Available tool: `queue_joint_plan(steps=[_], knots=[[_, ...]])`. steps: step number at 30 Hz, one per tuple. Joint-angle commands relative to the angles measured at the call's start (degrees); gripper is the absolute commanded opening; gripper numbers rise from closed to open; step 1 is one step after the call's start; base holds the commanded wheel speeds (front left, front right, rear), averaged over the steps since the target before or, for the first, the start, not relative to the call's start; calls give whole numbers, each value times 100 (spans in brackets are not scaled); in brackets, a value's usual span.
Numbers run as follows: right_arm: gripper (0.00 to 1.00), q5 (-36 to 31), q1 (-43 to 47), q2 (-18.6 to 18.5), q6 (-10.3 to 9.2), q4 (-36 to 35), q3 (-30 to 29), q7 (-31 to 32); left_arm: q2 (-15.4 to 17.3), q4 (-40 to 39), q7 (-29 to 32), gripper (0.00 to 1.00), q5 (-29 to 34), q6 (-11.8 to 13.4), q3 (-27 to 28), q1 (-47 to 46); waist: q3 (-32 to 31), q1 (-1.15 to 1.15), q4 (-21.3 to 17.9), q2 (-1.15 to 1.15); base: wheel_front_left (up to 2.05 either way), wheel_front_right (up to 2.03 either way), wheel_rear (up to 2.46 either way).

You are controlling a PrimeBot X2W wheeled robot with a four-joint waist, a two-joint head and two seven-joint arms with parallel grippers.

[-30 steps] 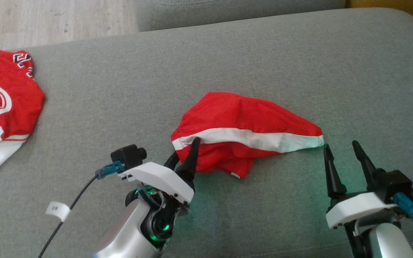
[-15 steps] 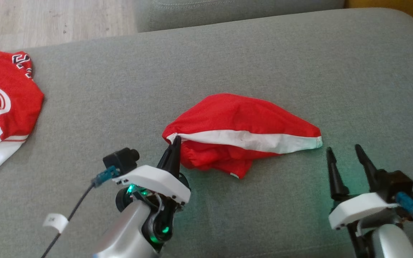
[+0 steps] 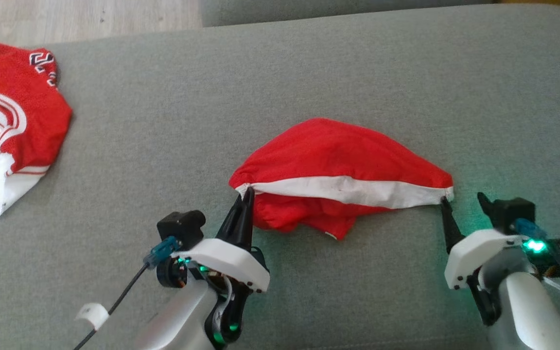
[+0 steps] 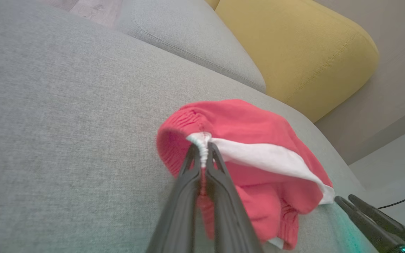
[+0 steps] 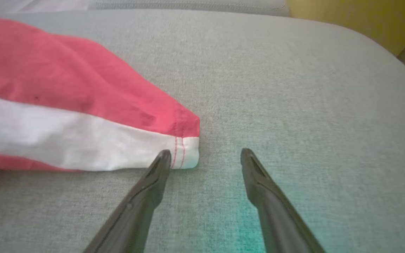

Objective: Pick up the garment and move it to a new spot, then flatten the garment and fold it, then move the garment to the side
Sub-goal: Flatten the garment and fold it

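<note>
Next, my right gripper grabs the garment by the stitched white hem corner. Then my right gripper moves and flattens the garment.
The garment is a pair of red shorts with a white side stripe, bunched on the grey sofa cushion. My left gripper is shut on the white-and-red waistband corner at the garment's left end, seen close up in the left wrist view as the garment pinched by the gripper. My right gripper stands open at the garment's right tip. In the right wrist view its left finger touches the white hem corner of the garment, and the gripper holds nothing.
A second red and white jersey lies at the cushion's far left edge. Wooden floor shows beyond the sofa. A yellow cushion and another grey cushion sit behind the garment in the left wrist view.
The left gripper has closed on the waistband corner and pulled it left, stretching the stripe straight. The right gripper has come up to the hem corner. The head camera shifted slightly.
</note>
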Motion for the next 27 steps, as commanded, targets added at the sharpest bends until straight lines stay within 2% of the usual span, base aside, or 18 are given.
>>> queue_joint_plan(steps=[1,10,11,12,13,15,17,22,27], knots=[[100,-63,-276,-38,43,-37,160,33,40,-207,-97,0,60,40,121,-120,62,0,46,0,0,0,0],[100,-294,-849,-49,43,888,328,190,69,-361,-107,0,138,106,68,-195,271,0,142,0,0,0,0],[93,-262,-886,-51,43,958,370,202,79,-369,-109,0,147,113,64,-199,280,0,142,0,0,0,0],[65,-226,-914,-52,43,1030,416,225,89,-375,-110,0,157,121,59,-203,286,0,140,0,0,0,0],[46,-181,-933,-53,43,1101,456,259,101,-380,-113,0,174,130,51,-209,288,0,137,0,0,0,0],[31,-24,-960,-53,43,1216,534,297,131,-389,-126,0,217,144,34,-225,280,0,128,0,0,0,0],[0,161,-974,-52,43,1259,608,272,165,-404,-149,0,258,157,28,-244,250,0,113,0,0,0,0],[0,492,-930,-84,43,1049,688,52,289,-476,-197,0,340,191,42,-270,41,0,57,0,0,0,0],[0,905,-820,-168,43,426,841,25,579,-739,-186,0,477,230,70,-349,-345,0,8,0,0,0,0]])
